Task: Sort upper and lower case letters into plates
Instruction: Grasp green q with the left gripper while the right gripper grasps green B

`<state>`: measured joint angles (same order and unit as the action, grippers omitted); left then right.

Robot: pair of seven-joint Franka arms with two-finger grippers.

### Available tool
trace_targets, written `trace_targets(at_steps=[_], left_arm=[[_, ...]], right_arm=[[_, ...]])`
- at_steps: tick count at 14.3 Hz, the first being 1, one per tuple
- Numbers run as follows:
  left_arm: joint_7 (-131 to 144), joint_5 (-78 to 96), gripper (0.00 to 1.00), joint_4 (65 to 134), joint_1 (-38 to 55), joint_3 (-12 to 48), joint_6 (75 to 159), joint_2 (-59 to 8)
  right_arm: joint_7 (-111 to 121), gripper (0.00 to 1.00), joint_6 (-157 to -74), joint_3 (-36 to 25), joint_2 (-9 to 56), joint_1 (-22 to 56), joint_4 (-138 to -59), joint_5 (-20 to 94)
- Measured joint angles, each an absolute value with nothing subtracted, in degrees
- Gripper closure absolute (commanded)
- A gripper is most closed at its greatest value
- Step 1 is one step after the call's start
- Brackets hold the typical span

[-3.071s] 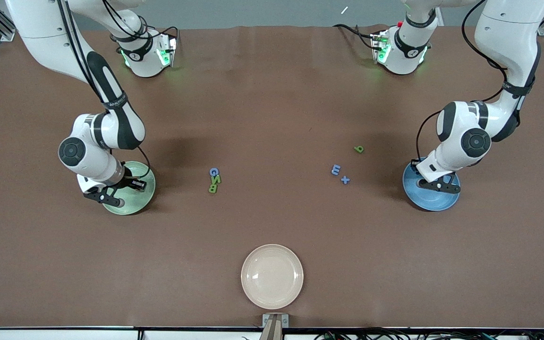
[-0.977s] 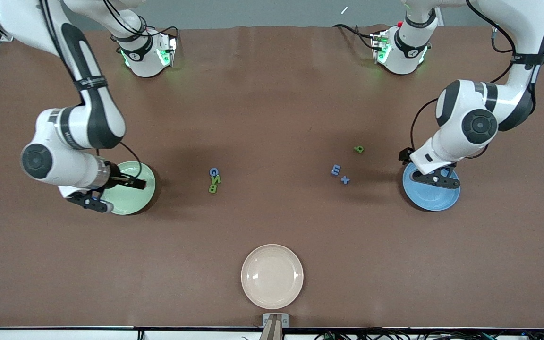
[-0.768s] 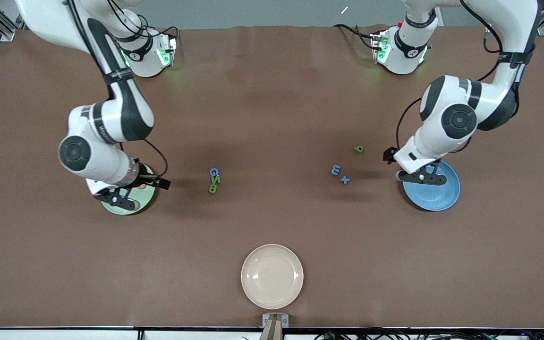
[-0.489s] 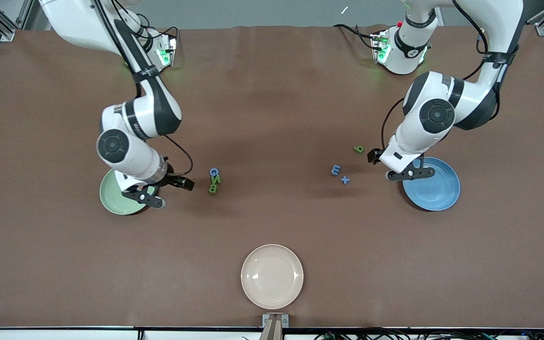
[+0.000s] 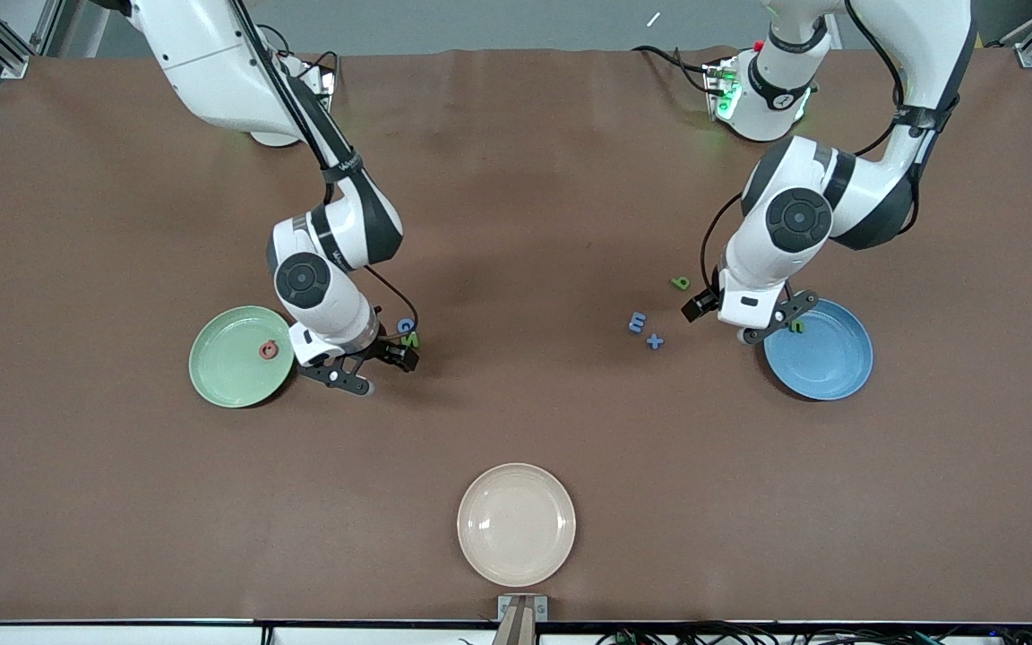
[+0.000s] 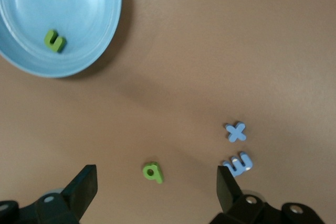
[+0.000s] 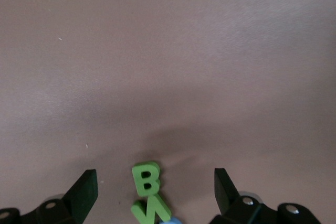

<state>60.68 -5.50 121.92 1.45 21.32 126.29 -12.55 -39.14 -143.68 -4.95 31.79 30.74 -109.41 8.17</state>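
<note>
Next, my right gripper will grab the green B's straight spine and rounded lobes, to sort the green B onto the mint green plate [image 5: 227, 369].
The mint green plate [image 5: 227, 369] holds a red letter [image 5: 267, 350]. The blue plate [image 5: 825, 363] holds a small green letter [image 5: 798, 326], seen too in the left wrist view [image 6: 54, 41]. My right gripper [image 5: 364, 367] hangs open over a cluster of letters: green B [image 7: 146, 178], green N [image 7: 152, 209] and blue G [image 5: 406, 326]. My left gripper [image 5: 731, 322] hangs open beside the blue plate's rim. A green q [image 6: 153, 172] lies on the table below the gap between its fingers. Blue m [image 6: 238, 163] and blue x [image 6: 237, 131] lie close by.
A cream-white plate [image 5: 516, 524] sits near the table's front edge, at the middle. Brown table surface [image 5: 516, 224] stretches between the two letter groups. The arm bases stand along the back edge.
Both arms swung from over their plates toward the table's middle. The right gripper now hangs over the B, N, G cluster, the left over the q. Each plate's letter has come into view.
</note>
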Motion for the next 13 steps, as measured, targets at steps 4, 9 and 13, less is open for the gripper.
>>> trace_targets(at_steps=[4,9,13], left_arm=[[69.97,-5.5,0.0,125.44,1.43,22.38,132.28,-12.6],[76.9,-5.5,0.0,132.36,1.37,22.46,143.13,-12.72],[78.14,-5.5,0.0,135.88,1.38,22.47,147.21,-13.9]], right_arm=[[-39.17,0.26,-147.07,-4.96,34.21,32.18,-109.4,8.17],[-39.32,0.41,-147.84,-4.97,35.3,33.16,-109.39,8.18],[-39.88,0.53,-147.34,-5.13,35.21,33.17,-109.37,8.17]])
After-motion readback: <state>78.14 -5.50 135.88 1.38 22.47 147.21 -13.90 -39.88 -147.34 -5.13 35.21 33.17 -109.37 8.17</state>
